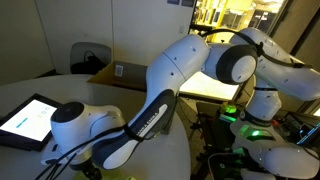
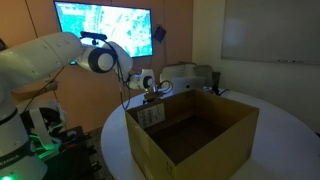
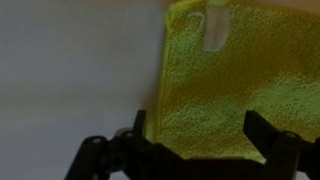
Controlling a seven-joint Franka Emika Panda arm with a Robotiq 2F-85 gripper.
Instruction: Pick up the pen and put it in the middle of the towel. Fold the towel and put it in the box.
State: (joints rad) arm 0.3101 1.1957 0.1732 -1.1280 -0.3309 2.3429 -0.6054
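Note:
The gripper will next grab the towel [image 3: 235, 85] beside its side edge rather than the towel's tagged far edge. Then the robot can draw that side of the towel over to fold it.
In the wrist view my gripper [image 3: 200, 120] is open and empty, its two dark fingers spread above the yellow-green towel [image 3: 235, 85]. The towel lies flat on a pale surface, its left edge just inside the left finger. A small whitish tag [image 3: 212, 28] sits at the towel's far edge. In an exterior view the gripper [image 2: 153, 92] hangs just behind the far left corner of the brown cardboard box [image 2: 215, 140], which stands open. The box's flap with a white label shows in an exterior view [image 1: 118, 72]. The pen is not in view.
A black-framed tablet [image 1: 28, 120] with a lit screen lies on the round table [image 1: 20, 90]. My own arm [image 1: 170, 85] fills the middle of that view. A wall screen [image 2: 105, 22] and a whiteboard [image 2: 270, 35] stand behind.

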